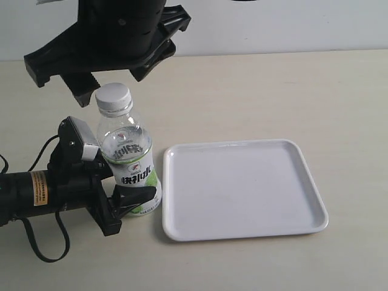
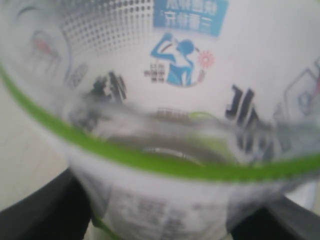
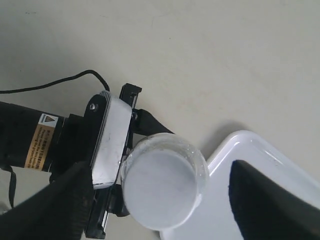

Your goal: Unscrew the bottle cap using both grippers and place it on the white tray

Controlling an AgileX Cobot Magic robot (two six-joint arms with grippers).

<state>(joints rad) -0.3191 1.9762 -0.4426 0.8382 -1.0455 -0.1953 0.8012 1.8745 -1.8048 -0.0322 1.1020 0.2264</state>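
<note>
Next, my right gripper grips the cap by its ribbed side (image 1: 115,107) to unscrew the bottle cap for the white tray (image 1: 242,188).
The clear bottle (image 1: 127,157) with its white-and-green label stands upright on the table, just left of the white tray (image 1: 242,188). My left gripper (image 1: 136,200) is shut on the bottle's lower body; the label (image 2: 165,100) fills the left wrist view, with black fingers (image 2: 40,210) at either side. The white ribbed bottle cap (image 1: 113,97) sits on the neck. My right gripper (image 1: 115,76) hovers over it, open. In the right wrist view the cap (image 3: 159,192) lies between the two wide-apart fingers (image 3: 270,200), and neither touches it.
The left arm (image 1: 30,194), black with an orange label, lies low along the table's left side, and a cable (image 1: 36,242) loops under it. The tray's corner (image 3: 240,142) comes close to the bottle. Bare beige tabletop (image 1: 273,91) stretches behind and right of the tray.
</note>
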